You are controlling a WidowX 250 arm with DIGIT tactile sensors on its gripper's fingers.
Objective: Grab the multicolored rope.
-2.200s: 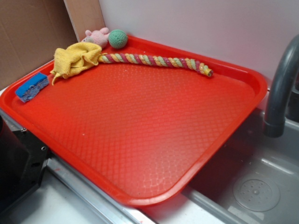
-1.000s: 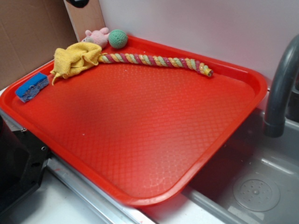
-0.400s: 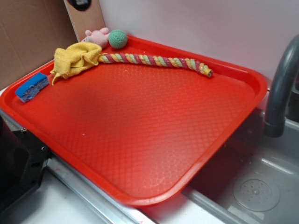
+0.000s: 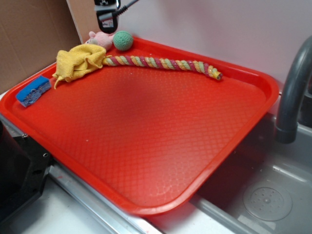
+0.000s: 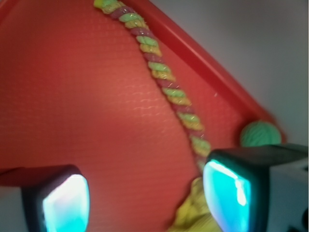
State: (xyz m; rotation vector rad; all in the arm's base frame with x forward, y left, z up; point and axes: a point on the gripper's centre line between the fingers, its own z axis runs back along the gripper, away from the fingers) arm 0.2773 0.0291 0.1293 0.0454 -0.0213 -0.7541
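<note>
Both ends of the long multicolored rope should hang balanced, so my gripper should grab the rope near its middle [image 4: 149,62] next.
The multicolored rope [image 4: 161,63] lies along the far side of the red tray [image 4: 253,117], twisted in pink, yellow, green and red strands. Its left end runs under a yellow cloth [image 4: 78,62]. In the wrist view the rope [image 5: 159,72] runs diagonally from the top centre down toward my right finger. My gripper [image 4: 106,22] hangs high above the tray's far left corner, over the cloth end of the rope. In the wrist view the gripper [image 5: 145,200] is open, with tray, a bit of yellow cloth [image 5: 195,215] and part of the rope between its fingers.
A green knitted ball [image 4: 123,40] and a pink plush toy [image 4: 101,38] sit in the tray's far left corner. A blue sponge [image 4: 33,91] lies at the left edge. A grey faucet [image 4: 292,92] rises over the sink [image 4: 263,195] on the right.
My gripper has come down into the exterior view at the top left, above the far corner. The rope, cloth and other things have not moved.
</note>
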